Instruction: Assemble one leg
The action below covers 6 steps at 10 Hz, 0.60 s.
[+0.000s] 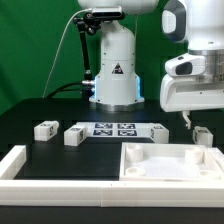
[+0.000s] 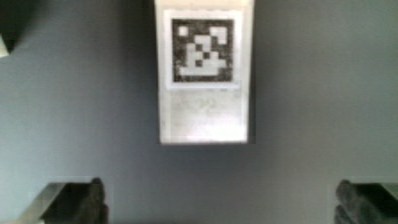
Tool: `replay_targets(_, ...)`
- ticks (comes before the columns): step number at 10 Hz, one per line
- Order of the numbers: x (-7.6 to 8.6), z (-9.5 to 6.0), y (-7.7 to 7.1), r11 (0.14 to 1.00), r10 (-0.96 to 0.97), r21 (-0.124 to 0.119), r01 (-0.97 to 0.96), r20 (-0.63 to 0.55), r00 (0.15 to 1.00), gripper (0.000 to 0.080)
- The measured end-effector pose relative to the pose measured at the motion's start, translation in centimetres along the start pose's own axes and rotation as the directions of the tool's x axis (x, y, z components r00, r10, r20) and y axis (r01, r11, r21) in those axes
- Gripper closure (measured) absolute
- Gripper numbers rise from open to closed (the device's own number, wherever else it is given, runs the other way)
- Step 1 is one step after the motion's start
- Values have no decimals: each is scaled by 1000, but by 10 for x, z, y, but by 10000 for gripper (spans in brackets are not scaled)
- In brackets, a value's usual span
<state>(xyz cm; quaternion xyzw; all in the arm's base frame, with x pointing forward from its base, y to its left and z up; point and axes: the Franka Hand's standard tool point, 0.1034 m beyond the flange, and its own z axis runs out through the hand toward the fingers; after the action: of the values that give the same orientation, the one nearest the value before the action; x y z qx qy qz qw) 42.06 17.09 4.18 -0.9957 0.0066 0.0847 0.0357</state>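
My gripper grabs the leg by its square tagged body (image 2: 205,65) next, to fit the leg into the white tray-like piece.
A leg (image 2: 205,75), a short white square-section block with a black-and-white tag on its side, lies on the dark table in the wrist view. It lies ahead of my gripper (image 2: 219,200), not between the fingers. The fingers (image 2: 71,200) stand wide apart with nothing between them. In the exterior view my gripper (image 1: 186,119) hangs above the table at the right, just beside and above a leg (image 1: 203,135). Two more legs (image 1: 45,129) (image 1: 75,134) lie at the left, and another leg (image 1: 156,132) lies at the marker board's right end.
The marker board (image 1: 114,128) lies at the table's middle, in front of the robot base (image 1: 113,70). A large white square tray-like piece (image 1: 170,165) with corner recesses lies at the front right. A white L-shaped wall (image 1: 20,165) runs along the front left.
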Motion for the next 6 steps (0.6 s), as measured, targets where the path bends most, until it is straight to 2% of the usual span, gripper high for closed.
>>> replay_targets(1,-1,-1,0,1000,-2,-9,3,128,992,151)
replay_targets(3,0,2,-1,1000,-8,-17,13,294,956,151)
replay_targets(4,-9,2,2,999,-6,-27,19,418,908,151)
replay_targets(6,-6,6,3,999,1,-33,24,609,793,151)
